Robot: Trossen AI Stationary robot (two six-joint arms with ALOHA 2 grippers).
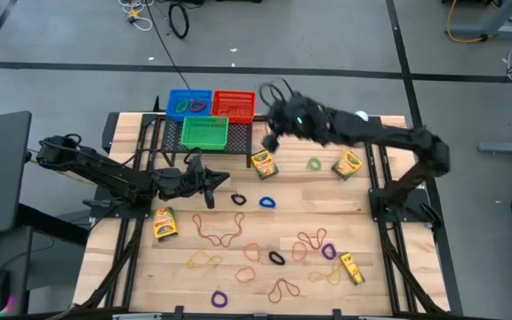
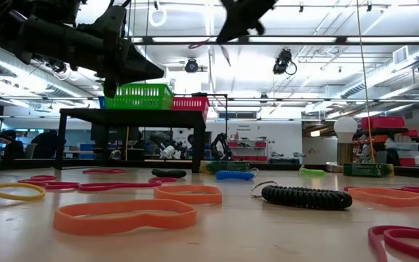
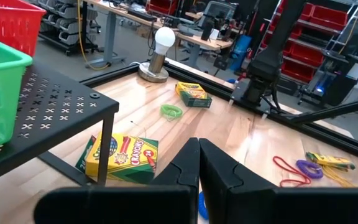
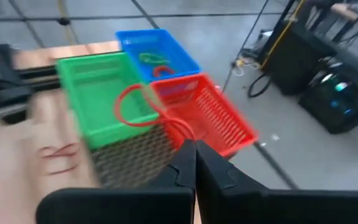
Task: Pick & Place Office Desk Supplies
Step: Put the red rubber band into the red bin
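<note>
The robot's right gripper should stay closed on the red rubber band until it has moved about 14 cm across, over the red basket, and about 7 cm down, because the fingers are pinching the rubber band outside the red basket's rim [image 1: 254, 108] [image 4: 252, 134].
My right gripper [image 4: 194, 155] is up in the air beside the baskets [image 1: 269, 138], shut on a red rubber band [image 4: 124, 99]. It points toward the red basket [image 4: 210, 115], the green basket [image 4: 98, 93] and the blue basket [image 4: 157, 53] on the black rack [image 1: 158, 142]. My left gripper [image 3: 197, 168] hovers shut and empty at the rack's near edge [image 1: 210, 182]. Many rubber bands [image 1: 225, 233] and yellow crayon boxes [image 1: 263, 164] [image 1: 164, 222] lie flat on the wooden table. My right gripper pinches the red rubber band's near end [image 4: 178, 134] between its two shut fingertips. The fingers slant down toward the baskets. The rest of the loop reaches out ahead of the fingers, lifted clear, seen against the green and red baskets.
A white light bulb on a round base [image 1: 360, 116] stands at the far right, with a green band [image 1: 315, 164] and a crayon box [image 1: 347, 164] near it. Another crayon box [image 1: 352, 267] lies at the near right. Both arms' bases flank the table.
</note>
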